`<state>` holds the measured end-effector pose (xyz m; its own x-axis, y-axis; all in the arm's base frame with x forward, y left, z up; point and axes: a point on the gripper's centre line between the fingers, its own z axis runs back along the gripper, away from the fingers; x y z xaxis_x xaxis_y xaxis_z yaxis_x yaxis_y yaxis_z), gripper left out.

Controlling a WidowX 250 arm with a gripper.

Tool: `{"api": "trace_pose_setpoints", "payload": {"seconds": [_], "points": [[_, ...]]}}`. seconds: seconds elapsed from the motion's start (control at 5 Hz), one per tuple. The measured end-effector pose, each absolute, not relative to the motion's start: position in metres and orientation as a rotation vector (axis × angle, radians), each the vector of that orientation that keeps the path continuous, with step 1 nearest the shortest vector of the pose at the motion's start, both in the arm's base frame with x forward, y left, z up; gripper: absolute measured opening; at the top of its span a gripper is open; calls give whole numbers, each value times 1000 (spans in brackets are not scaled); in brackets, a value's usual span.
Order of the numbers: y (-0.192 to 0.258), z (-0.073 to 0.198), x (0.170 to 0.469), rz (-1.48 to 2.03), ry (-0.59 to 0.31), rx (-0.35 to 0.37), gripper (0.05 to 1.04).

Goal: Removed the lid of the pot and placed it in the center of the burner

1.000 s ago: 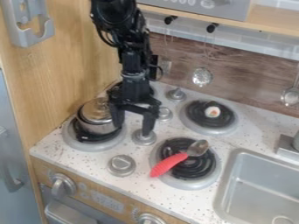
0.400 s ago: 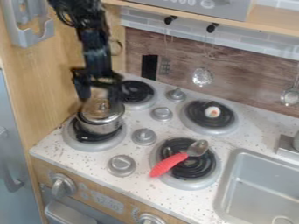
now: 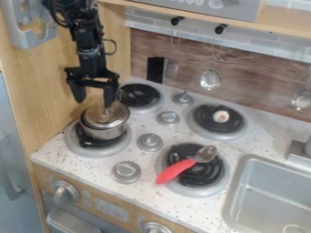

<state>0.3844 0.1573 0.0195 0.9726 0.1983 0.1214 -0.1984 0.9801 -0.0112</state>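
Note:
I need to grab the lid by its knob next, so that my gripper can uncover the pot (image 3: 104,132) and set the lid in the center of the stovetop, between the burners.
My gripper (image 3: 94,101) hangs above and slightly behind the pot at the left, open, its two fingers spread wide and pointing down. One finger is at the left, over the wooden wall side; the other is close to the lid's knob. The silver lid (image 3: 100,118) sits on the metal pot (image 3: 104,132), which stands on the front left burner (image 3: 74,144). Nothing shows between the fingers.
A spoon with a red handle (image 3: 175,171) lies across the front right burner (image 3: 197,179). A small white and orange item (image 3: 221,116) rests on the back right burner (image 3: 206,130). Knobs stand between burners; a sink (image 3: 267,195) is at right.
The gripper has moved left from over the knobs beside the pot to above the pot, uncovering the back left burner. The pot and its lid have stayed where they were.

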Motion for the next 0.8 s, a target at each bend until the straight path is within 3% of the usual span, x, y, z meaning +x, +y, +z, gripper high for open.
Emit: {"api": "trace_pose_setpoints", "payload": {"seconds": [0.4,0.6,0.8], "points": [[163,-5,397,210,-60,-7,999],[165,-6,403,211,-62,-4,933],[164,-5,407,212,-78,2,622]]}}
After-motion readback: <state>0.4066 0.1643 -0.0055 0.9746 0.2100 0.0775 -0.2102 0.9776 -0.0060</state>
